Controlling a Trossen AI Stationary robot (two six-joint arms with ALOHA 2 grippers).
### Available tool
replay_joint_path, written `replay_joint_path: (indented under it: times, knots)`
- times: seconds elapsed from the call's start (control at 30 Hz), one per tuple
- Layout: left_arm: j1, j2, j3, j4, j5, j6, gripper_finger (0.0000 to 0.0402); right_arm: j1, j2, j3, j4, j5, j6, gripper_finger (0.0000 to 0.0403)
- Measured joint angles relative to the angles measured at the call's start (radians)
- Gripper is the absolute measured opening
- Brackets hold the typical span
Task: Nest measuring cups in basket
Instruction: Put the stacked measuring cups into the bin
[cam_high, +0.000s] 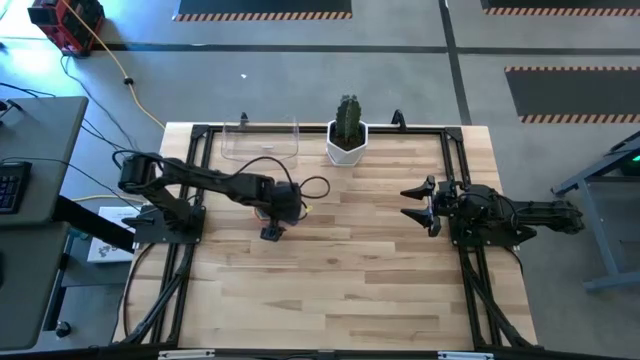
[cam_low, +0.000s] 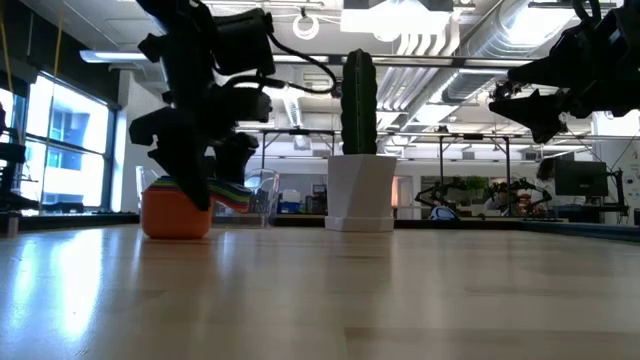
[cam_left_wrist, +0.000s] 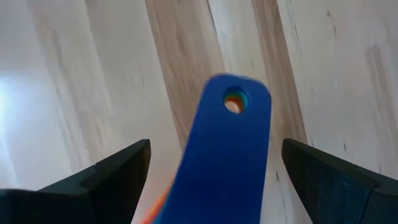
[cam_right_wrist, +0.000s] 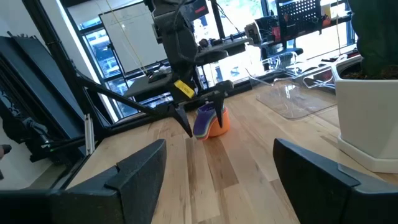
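I need to close my left gripper on the handle, because its fingers reach down on both sides of the blue handle's (cam_left_wrist: 230, 149) long edges.
The measuring cups (cam_low: 175, 212) stand nested in one stack on the table, with an orange cup outermost and the coloured handles fanned to one side. Their top blue handle (cam_left_wrist: 230, 149) has a round hole at its end. My left gripper (cam_left_wrist: 216, 146) is open above the stack and points down. Its fingers stand on either side of the handles with a gap on each side. The right wrist view shows the same stack (cam_right_wrist: 214, 122) under that gripper. My right gripper (cam_high: 412, 205) is open, raised above the table's right part, far from the cups.
The clear basket (cam_high: 260, 140) sits at the table's far edge, beyond the left gripper. A white pot with a green cactus (cam_high: 347, 140) stands just right of it. Bare wood lies between the two arms and toward the near edge.
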Motion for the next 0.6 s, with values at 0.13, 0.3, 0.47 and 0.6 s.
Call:
replay_joint_path:
  times: [0.13,0.3,0.47,0.6]
  knots:
    - [-0.002,0.005,0.000,0.006,0.004,-0.003,0.0347,0.000,0.000,0.000,0.000,0.000,0.000,0.0287]
    - [-0.002,0.005,0.000,0.004,0.003,-0.003,0.0320,0.000,0.000,0.000,0.000,0.000,0.000,0.0287]
    - [-0.002,0.005,0.000,0.008,-0.009,-0.002,0.0277,0.000,0.000,0.000,0.000,0.000,0.000,0.0287]
    - [-0.001,0.005,0.000,0.008,-0.011,-0.002,0.0237,0.000,0.000,0.000,0.000,0.000,0.000,0.0287]
